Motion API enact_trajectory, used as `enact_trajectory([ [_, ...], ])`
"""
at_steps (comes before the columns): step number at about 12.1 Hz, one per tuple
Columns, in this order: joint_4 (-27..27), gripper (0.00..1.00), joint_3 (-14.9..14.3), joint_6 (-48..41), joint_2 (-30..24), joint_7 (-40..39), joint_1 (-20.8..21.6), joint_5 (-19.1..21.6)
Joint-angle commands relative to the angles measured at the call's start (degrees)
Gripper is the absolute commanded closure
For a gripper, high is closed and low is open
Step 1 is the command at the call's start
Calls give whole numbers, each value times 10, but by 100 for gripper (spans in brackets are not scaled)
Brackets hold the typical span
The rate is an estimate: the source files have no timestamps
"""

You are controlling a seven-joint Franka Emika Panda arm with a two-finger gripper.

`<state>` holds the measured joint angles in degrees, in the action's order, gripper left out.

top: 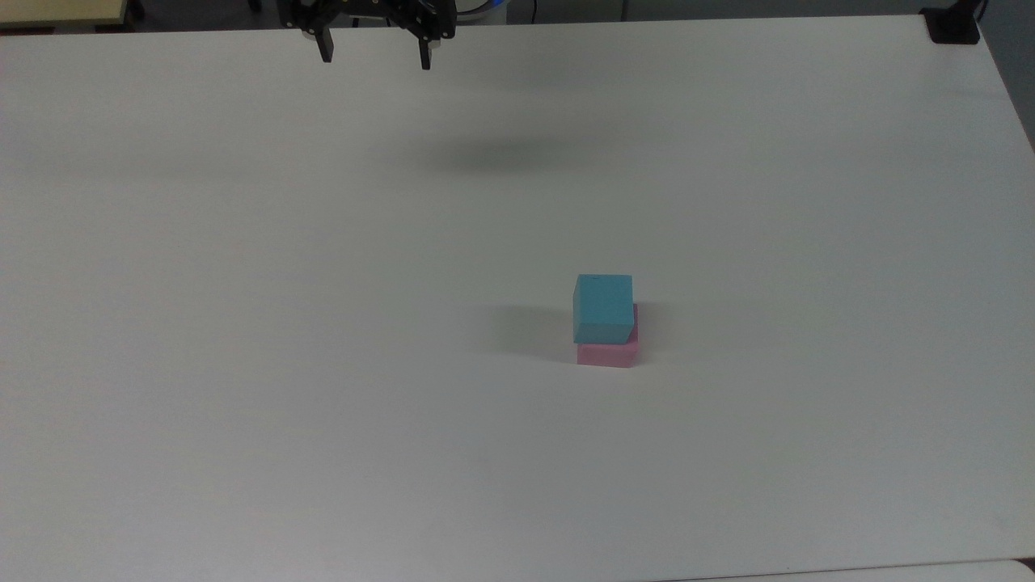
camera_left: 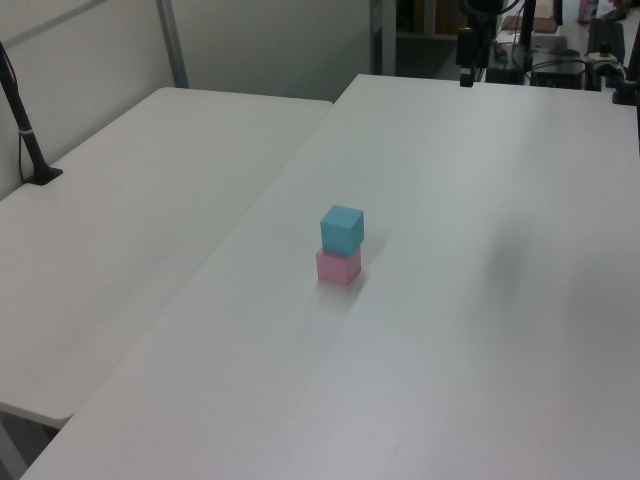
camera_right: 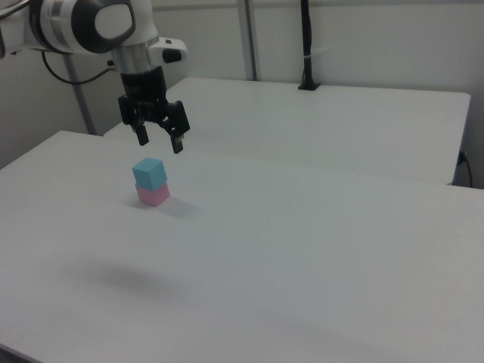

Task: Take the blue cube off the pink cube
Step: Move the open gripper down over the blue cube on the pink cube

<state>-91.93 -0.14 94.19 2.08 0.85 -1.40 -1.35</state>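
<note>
The robot will next use its gripper to grab the blue cube (camera_left: 342, 229) by its opposite sides and take it off the top of the pink cube (camera_left: 338, 268).
The blue cube (top: 603, 308) sits on top of the pink cube (top: 608, 354), slightly askew, right of the table's middle in the top view. The left view shows the same stack, blue cube (camera_left: 342, 229) over pink cube (camera_left: 338, 267). In the right view, the blue cube (camera_right: 149, 172) and pink cube (camera_right: 153, 196) stand at the left. My gripper (top: 374, 55) hangs high at the top view's upper edge, far from the stack. It is open, with nothing between its fingers. The right view has the gripper (camera_right: 159, 141) well above the table.
The white table (top: 242, 323) carries only the stack. A second white table (camera_left: 130, 200) adjoins it, with a black clamped post (camera_left: 30, 130) at its edge. A black mount (top: 954, 26) sits at the top view's upper right corner. The gripper's shadow (top: 501, 155) falls on the table.
</note>
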Motion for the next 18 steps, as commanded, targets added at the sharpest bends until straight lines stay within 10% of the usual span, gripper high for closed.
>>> enact_trajectory([
  [1, -5, 0, -12, -8, -16, -10, 9, -5],
  [9, 24, 0, -13, -4, 8, -25, 29, 5],
  [15, 220, 0, -84, 12, 203, 34, 148, 57],
  [18, 227, 0, -87, 103, 263, 81, 193, 56],
])
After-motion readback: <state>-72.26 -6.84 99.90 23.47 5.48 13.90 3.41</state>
